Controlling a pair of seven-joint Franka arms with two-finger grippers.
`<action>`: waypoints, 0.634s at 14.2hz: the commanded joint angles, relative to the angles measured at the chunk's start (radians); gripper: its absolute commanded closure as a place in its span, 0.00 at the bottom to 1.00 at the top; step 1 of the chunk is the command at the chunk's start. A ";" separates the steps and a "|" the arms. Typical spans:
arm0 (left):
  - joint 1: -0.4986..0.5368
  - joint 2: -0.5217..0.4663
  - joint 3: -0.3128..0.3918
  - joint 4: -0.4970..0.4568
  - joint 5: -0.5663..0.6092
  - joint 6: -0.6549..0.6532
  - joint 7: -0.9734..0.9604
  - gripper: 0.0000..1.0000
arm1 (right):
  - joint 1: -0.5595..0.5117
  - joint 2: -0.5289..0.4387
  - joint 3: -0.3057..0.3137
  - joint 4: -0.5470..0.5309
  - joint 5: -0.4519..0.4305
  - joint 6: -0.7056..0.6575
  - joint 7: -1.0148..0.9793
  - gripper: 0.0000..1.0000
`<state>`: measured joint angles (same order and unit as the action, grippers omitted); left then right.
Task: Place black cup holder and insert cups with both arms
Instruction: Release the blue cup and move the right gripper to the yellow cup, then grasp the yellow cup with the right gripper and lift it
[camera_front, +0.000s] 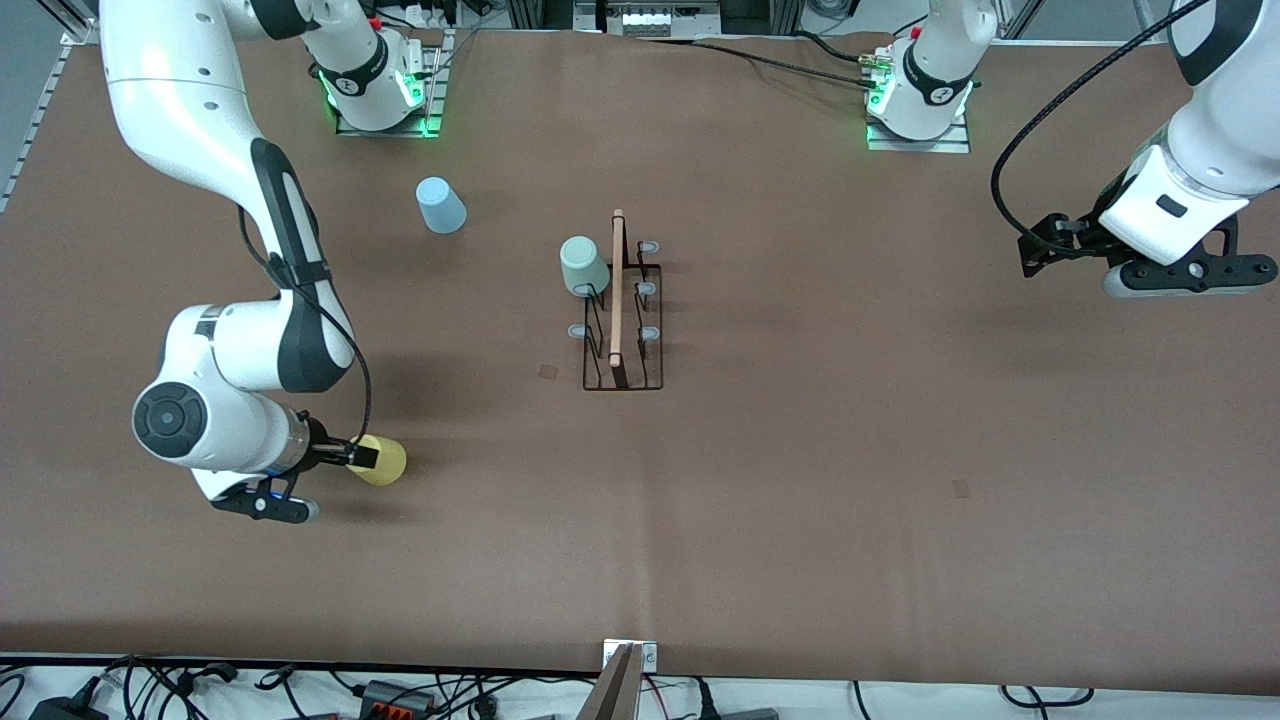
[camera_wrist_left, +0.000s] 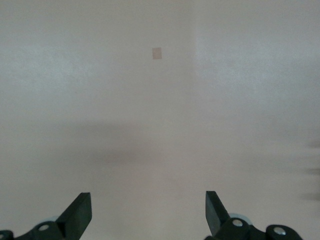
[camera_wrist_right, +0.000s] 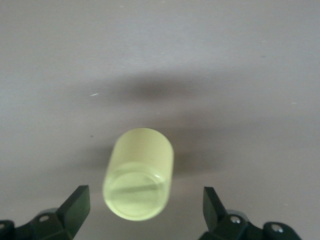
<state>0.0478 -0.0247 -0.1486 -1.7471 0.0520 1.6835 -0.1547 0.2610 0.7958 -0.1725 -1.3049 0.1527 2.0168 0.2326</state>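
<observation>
My right fingers stop above the yellow cup's sides, so closing now would miss the cup. The right gripper lowers, before it closes on the cup.
The black cup holder (camera_front: 622, 300) stands mid-table with its wooden bar on top. A mint green cup (camera_front: 583, 266) sits on one of its pegs on the right arm's side. A light blue cup (camera_front: 440, 205) stands upside down on the table, farther from the front camera and toward the right arm's end. A yellow cup (camera_front: 383, 460) sits nearer the front camera; in the right wrist view the yellow cup (camera_wrist_right: 140, 175) shows its closed base. My right gripper (camera_front: 362, 457) (camera_wrist_right: 145, 200) is open, one finger on each side of the yellow cup, not touching it. My left gripper (camera_front: 1045, 245) (camera_wrist_left: 148, 200) is open and empty, waiting over bare table at the left arm's end.
The table is covered in brown cloth with small darker patches (camera_front: 549, 371) (camera_front: 960, 488); one patch shows in the left wrist view (camera_wrist_left: 157, 53). A camera mount (camera_front: 628, 680) and cables lie along the table's front edge.
</observation>
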 joint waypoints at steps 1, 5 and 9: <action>-0.002 -0.003 0.004 0.015 -0.021 -0.018 0.010 0.00 | -0.009 0.045 0.008 0.049 0.072 -0.004 -0.026 0.00; -0.002 -0.003 0.004 0.015 -0.021 -0.018 0.010 0.00 | -0.008 0.051 0.007 0.047 0.073 -0.006 -0.050 0.00; -0.002 -0.003 0.004 0.015 -0.021 -0.018 0.010 0.00 | -0.008 0.071 0.007 0.044 0.037 -0.009 -0.082 0.00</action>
<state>0.0478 -0.0247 -0.1486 -1.7470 0.0520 1.6835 -0.1547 0.2616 0.8446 -0.1705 -1.2864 0.2037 2.0164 0.1831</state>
